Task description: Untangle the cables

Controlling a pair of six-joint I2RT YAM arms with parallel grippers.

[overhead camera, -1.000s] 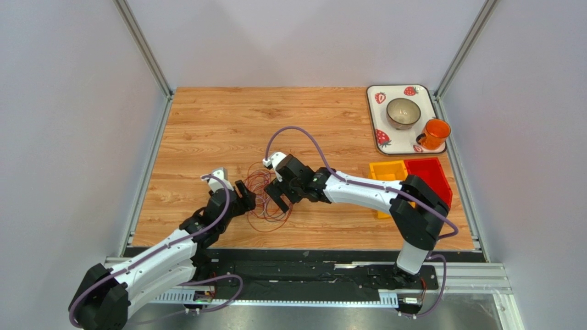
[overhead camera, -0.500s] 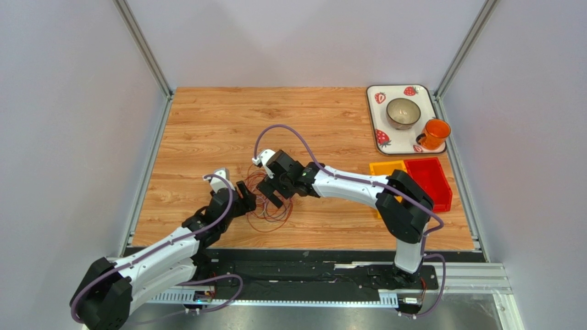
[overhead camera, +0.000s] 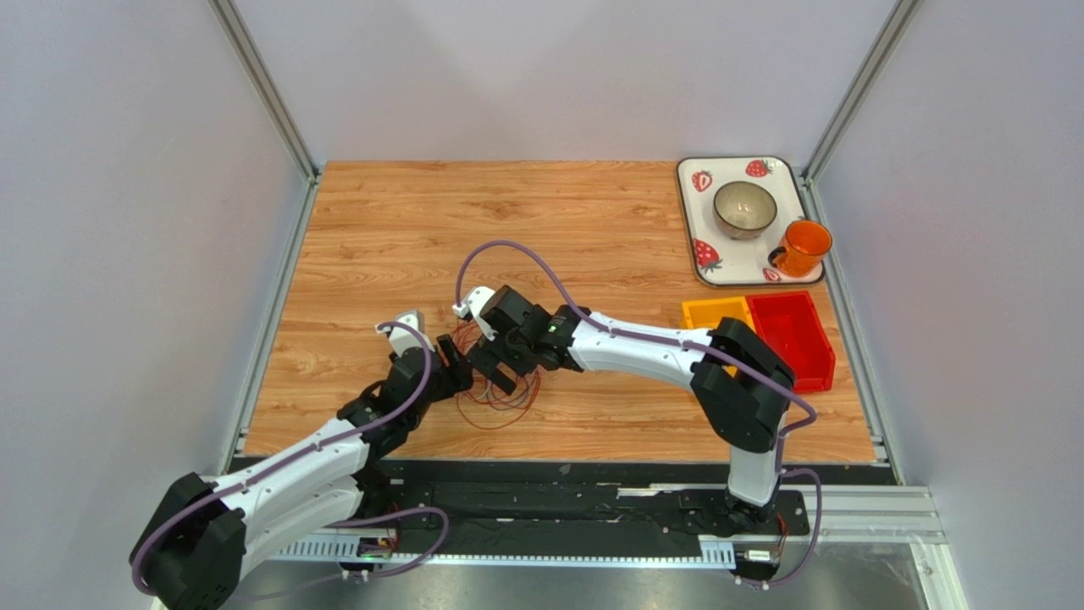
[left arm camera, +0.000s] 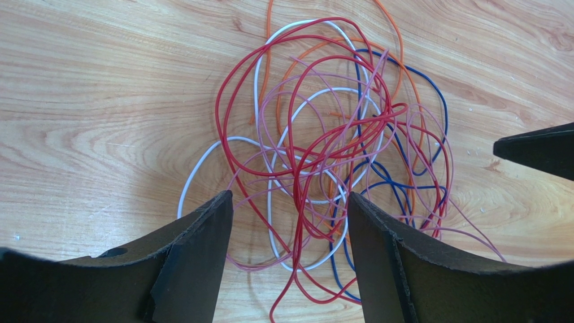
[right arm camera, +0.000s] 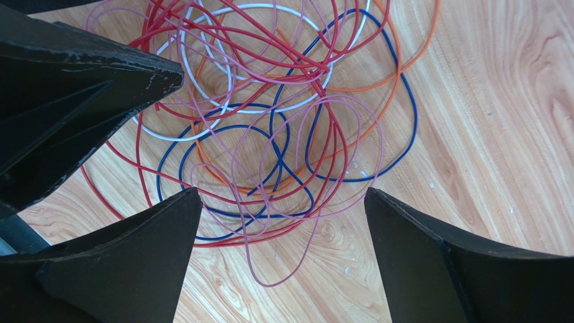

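I will grip the thin pink cable by its loose outer loop (right arm camera: pixel 269 284) with my right gripper next, and the red and blue cables will be free to stay.
The cables lie in one loose tangle on the wooden table (overhead camera: pixel 382 242); in the top view the tangle (overhead camera: pixel 504 404) is in the near middle. In the left wrist view the red, white, orange, blue and pink loops (left arm camera: pixel 323 128) cross over each other. My left gripper (left arm camera: pixel 290 198) is open just above the tangle's near side, with red and white strands between its fingers (left arm camera: pixel 195 256). My right gripper (right arm camera: pixel 283 192) is open over the tangle (right arm camera: pixel 269 114) from the other side, a pink loop between its fingers. In the top view, the left gripper (overhead camera: pixel 461 366) and right gripper (overhead camera: pixel 494 372) almost meet.
A strawberry-print tray (overhead camera: pixel 728 264) at the back right holds a ceramic bowl (overhead camera: pixel 744 207) and an orange cup (overhead camera: pixel 802 247). An orange bin (overhead camera: pixel 713 315) and a red bin (overhead camera: pixel 799 328) stand at the right. The right gripper's fingertip (left arm camera: pixel 539 149) shows in the left wrist view.
My right gripper has moved left across the tangle, close to the left gripper. The left arm has barely moved. The cables lie about as before.
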